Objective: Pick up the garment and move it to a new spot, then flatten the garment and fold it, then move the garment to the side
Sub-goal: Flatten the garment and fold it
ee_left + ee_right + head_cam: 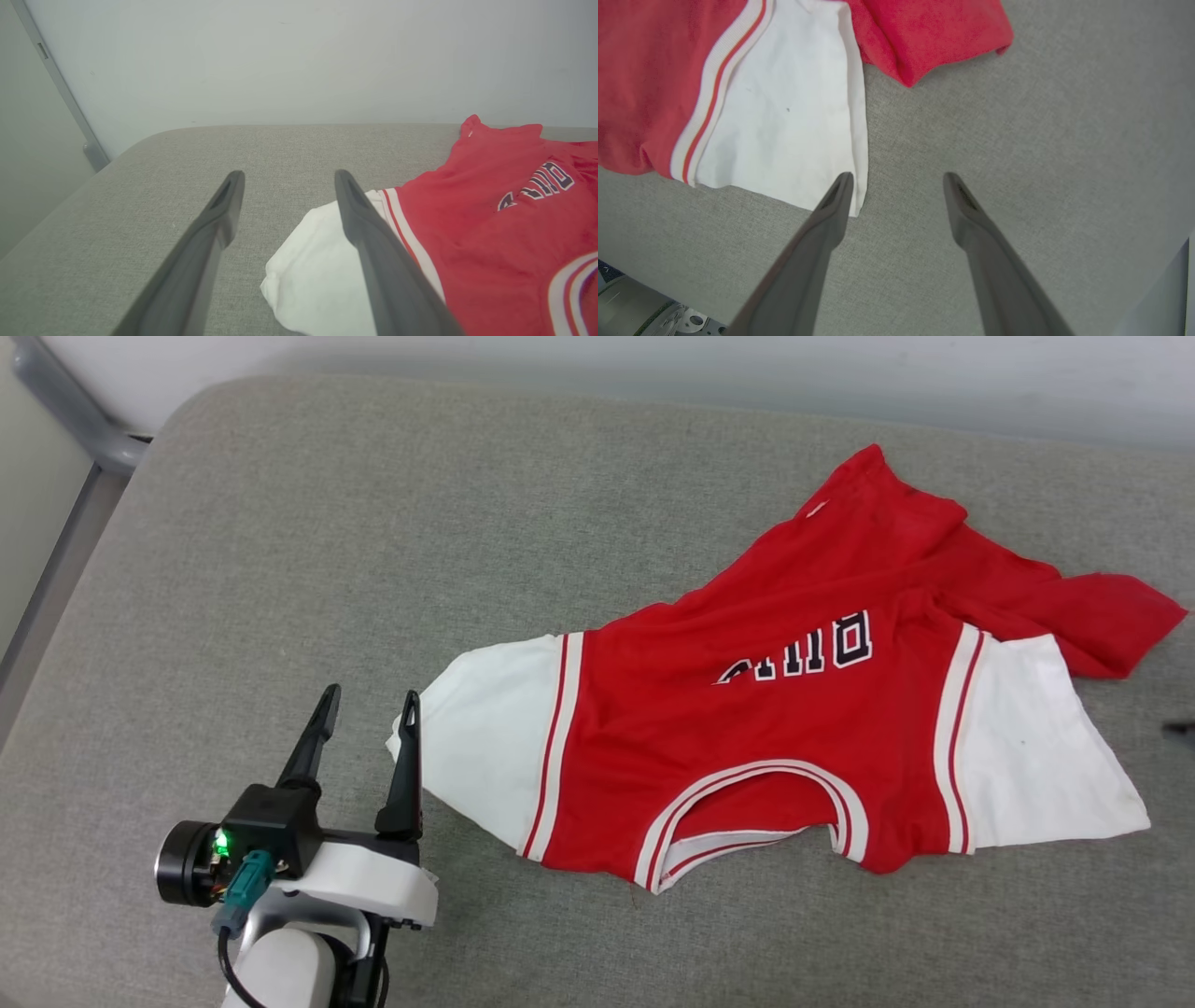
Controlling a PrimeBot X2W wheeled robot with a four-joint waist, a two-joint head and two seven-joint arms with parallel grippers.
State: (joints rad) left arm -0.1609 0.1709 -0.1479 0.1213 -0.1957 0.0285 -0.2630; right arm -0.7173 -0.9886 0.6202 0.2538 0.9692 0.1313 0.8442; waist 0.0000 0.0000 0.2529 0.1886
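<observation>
The red body (717,694) is still creased and partly folded over, and my left gripper should next take hold of the white sleeve's tip (399,730), where the cloth bunches up.
The garment (747,709) is a red jersey T-shirt with white sleeves, lying spread on the grey cushion with its collar toward me and its hem bunched at the far right. My left gripper (369,705) stands open at the tip of the shirt's left white sleeve (317,275), nothing between its fingers. In the left wrist view the left gripper (287,179) has its right finger over the sleeve's edge. The right gripper (899,179) is open above the cushion, its left finger at the corner of the other white sleeve (784,126), holding nothing.
The grey cushion (373,541) stretches wide on the left of the shirt. A pale wall (299,60) runs behind it, with a grey metal post (75,411) at the far left corner. A grey floor strip (1162,298) lies past the cushion's right edge.
</observation>
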